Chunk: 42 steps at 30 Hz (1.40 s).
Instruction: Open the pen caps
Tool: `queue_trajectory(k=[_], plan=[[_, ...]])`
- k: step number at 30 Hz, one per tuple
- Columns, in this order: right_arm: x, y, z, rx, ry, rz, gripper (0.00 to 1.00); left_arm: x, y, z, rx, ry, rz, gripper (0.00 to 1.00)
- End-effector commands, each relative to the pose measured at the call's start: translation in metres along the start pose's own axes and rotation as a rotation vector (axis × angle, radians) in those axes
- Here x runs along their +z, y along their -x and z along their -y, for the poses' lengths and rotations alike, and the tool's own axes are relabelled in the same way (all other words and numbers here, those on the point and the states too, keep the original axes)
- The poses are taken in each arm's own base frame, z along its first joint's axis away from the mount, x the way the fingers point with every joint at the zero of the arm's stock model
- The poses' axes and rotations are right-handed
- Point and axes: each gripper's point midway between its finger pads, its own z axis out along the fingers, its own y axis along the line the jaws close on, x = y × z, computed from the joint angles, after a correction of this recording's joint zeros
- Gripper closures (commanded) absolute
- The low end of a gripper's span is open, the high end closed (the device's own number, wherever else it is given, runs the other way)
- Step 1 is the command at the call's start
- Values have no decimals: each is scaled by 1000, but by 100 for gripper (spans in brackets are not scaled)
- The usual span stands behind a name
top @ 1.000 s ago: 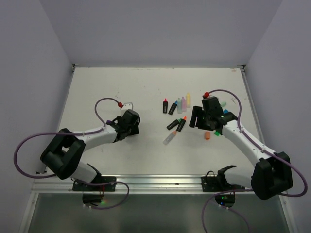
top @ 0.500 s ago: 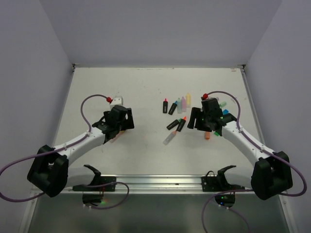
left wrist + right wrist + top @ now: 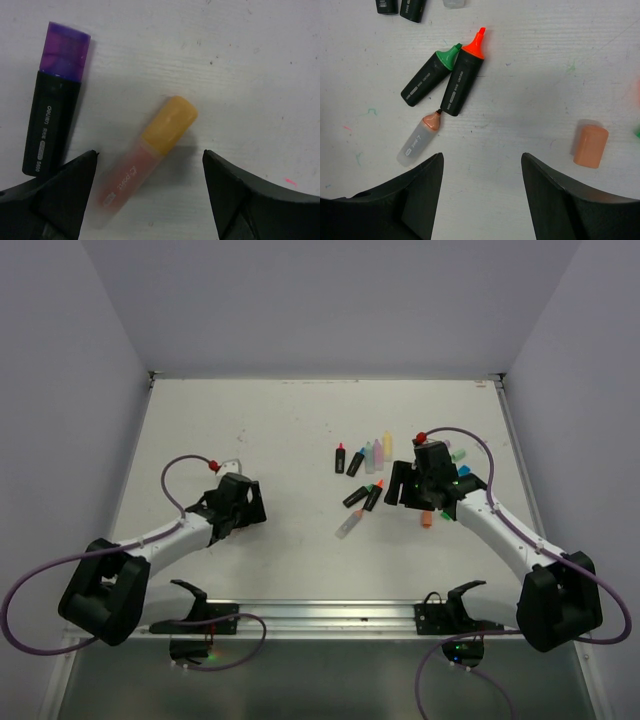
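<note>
My left gripper grabs the frosted pink pen by its body (image 3: pixel 125 181) next, leaving the yellow-orange cap (image 3: pixel 170 124) free for my right gripper to open.
In the left wrist view my left gripper (image 3: pixel 150 165) is open and empty, low over the table. Between its fingers lies a frosted pink pen (image 3: pixel 120 185) with a yellow-orange cap (image 3: pixel 170 124) on it. Left of it lies a black pen (image 3: pixel 50 125) with a purple cap (image 3: pixel 65 52) on. My right gripper (image 3: pixel 482 160) is open and empty above bare table. Ahead of it lie three uncapped pens: a green-tipped black one (image 3: pixel 427 77), an orange-tipped black one (image 3: pixel 464 77) and a frosted one (image 3: pixel 419 141). A loose peach cap (image 3: pixel 590 145) lies to its right.
In the top view a row of pens (image 3: pixel 369 453), black and pastel, lies behind the right gripper (image 3: pixel 412 487). Loose caps, green (image 3: pixel 446 515), blue (image 3: pixel 464 471) and mint (image 3: pixel 458 454), lie by the right arm. The left gripper (image 3: pixel 233 508) sits at centre left. Walls enclose the table.
My left arm has swung left and drawn back toward the near edge, with its gripper now lower and further left. My right gripper has barely moved.
</note>
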Motion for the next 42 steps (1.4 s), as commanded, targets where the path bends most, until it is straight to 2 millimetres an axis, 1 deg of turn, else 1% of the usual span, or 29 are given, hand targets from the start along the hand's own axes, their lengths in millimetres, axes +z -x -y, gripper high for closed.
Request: queue_trajectory(k=[1,2,4,5,8,9,11,12,13,14,15,16,17,19,22,26,29,30,33,36,39,40,42], plan=[[-3,5,-9,-19,50,25,33,-2,-12,1,-86,-43,-1,12],[-3,5,-10,-19,52,26,33,-1,-23,-4,-92,-37,-21,12],[-2,5,-11,-15,57,25,33,-4,-27,-2,-127,-63,-18,13],[-2,5,-11,-12,58,26,33,-4,-36,-4,-129,-66,-33,14],[0,4,-12,-5,67,23,33,-5,-39,-5,-133,-61,-19,18],[0,4,-13,-4,72,20,33,-6,-44,-4,-124,-56,-29,19],[1,4,-15,-4,78,18,33,-5,-44,-3,-127,-34,-22,22],[0,5,-15,-4,76,21,33,-7,-50,-2,-108,-19,-36,24],[1,4,-14,-6,72,17,33,-6,-52,-7,-98,24,-30,28],[0,4,-13,-6,69,20,33,-6,-50,-4,-123,42,-23,31],[0,5,-13,-7,67,22,33,-10,-59,-7,-103,81,-44,34],[-1,4,-12,-7,65,22,33,-8,-62,-12,-105,128,-37,36],[-2,5,-13,-8,67,28,33,-8,-64,-11,-119,136,-40,36],[-3,4,-13,-8,68,26,33,-7,-74,-13,-111,163,-61,34],[-5,4,-11,-12,63,30,33,-8,-81,-10,-127,173,-89,34],[-7,5,-10,-14,58,40,33,-7,-82,-8,-128,183,-82,35],[-8,5,-11,-17,63,37,33,-6,-81,-8,-130,232,-88,36],[-9,7,-11,-18,64,42,33,-8,-84,-12,-121,262,-101,36],[-12,9,-10,-24,57,50,33,-7,-85,-14,-103,299,-112,39],[-15,13,-10,-30,53,65,33,-8,-86,-13,-86,320,-110,46],[-17,15,-9,-33,44,69,33,-7,-86,-12,-84,311,-98,65],[-17,16,-10,-35,45,71,33,-7,-88,-13,-85,305,-101,77],[-18,19,-12,-33,47,75,33,-6,-84,-6,-99,265,-84,92]])
